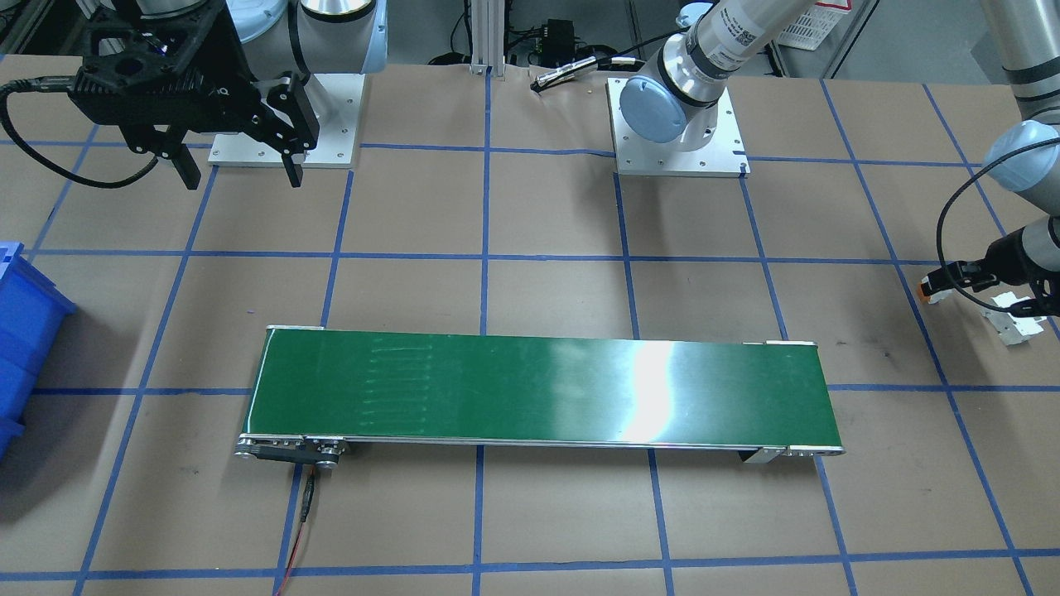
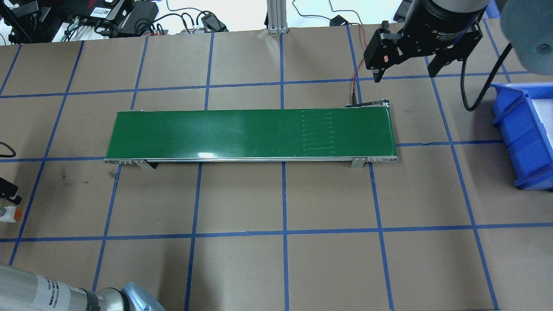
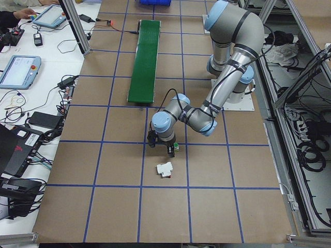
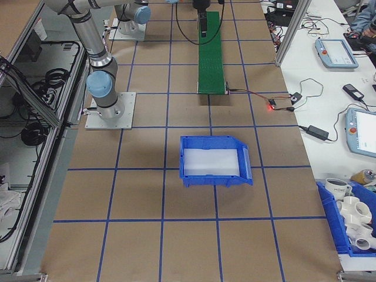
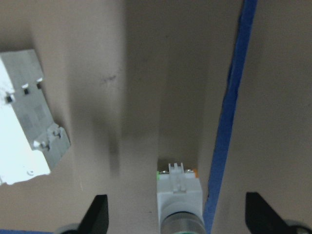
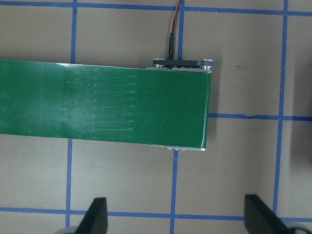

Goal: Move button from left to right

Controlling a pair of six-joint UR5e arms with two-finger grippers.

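I should next grab the button (image 5: 183,223) by its white housing with my left gripper to carry the button over to the green conveyor belt.
The button (image 5: 179,192), with a white collar and a green cap, lies on the brown paper beside a blue tape line. It also shows at the table's left end (image 2: 9,214) (image 1: 929,290). My left gripper (image 5: 179,219) is open and low over the table. Its fingers stand wide on either side of the button without touching it. My right gripper (image 2: 405,73) hangs open and empty above the far right end of the green conveyor belt (image 2: 250,134). That belt end fills the right wrist view (image 6: 102,107).
A white breaker-like block (image 5: 24,126) lies just beside the button (image 3: 164,169). A blue bin (image 2: 525,134) stands on the table's right side (image 4: 214,160). A red and black cable (image 6: 173,34) runs from the belt's motor end.
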